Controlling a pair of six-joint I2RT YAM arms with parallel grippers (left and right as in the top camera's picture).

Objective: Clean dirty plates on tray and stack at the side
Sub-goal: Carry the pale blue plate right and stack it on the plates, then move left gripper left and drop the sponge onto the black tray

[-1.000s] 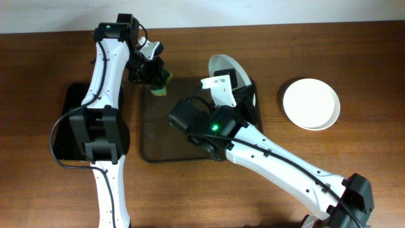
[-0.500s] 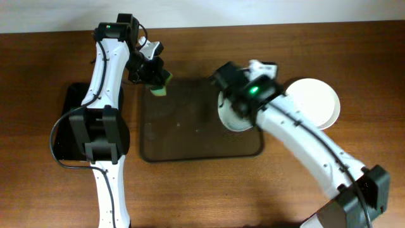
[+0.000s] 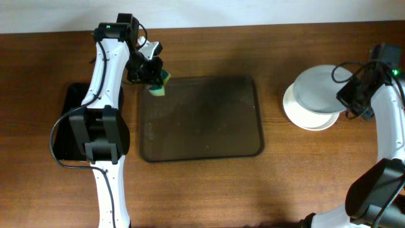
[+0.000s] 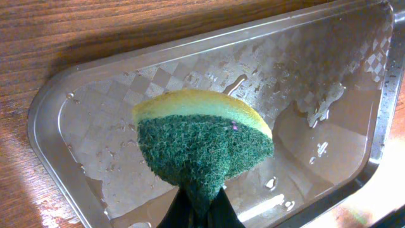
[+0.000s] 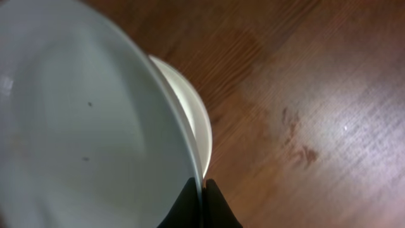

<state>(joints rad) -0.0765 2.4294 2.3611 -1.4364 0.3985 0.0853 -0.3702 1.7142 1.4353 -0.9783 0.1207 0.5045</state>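
Observation:
My right gripper should lower the plate about 8 cm and bring it about 2 cm back toward my base next, before opening. The bluish-white plate hangs off-center over the white stack and would fall crooked if I opened now.
The dark brown tray lies in the middle of the table with no plates on it; its wet bottom shows in the left wrist view. My right gripper is shut on the rim of a bluish-white plate and holds it just above white plates stacked at the right. In the right wrist view the held plate fills the left and the stack's edge shows behind it. My left gripper is shut on a green and yellow sponge over the tray's far left corner.
A smaller glossy black tray lies at the left, partly under the left arm. Bare wooden table surrounds the tray and the plate stack. Water drops lie on the tray bottom.
My right arm has carried the plate off the tray to the right, over the stacked plates. The left arm and sponge have stayed where they were.

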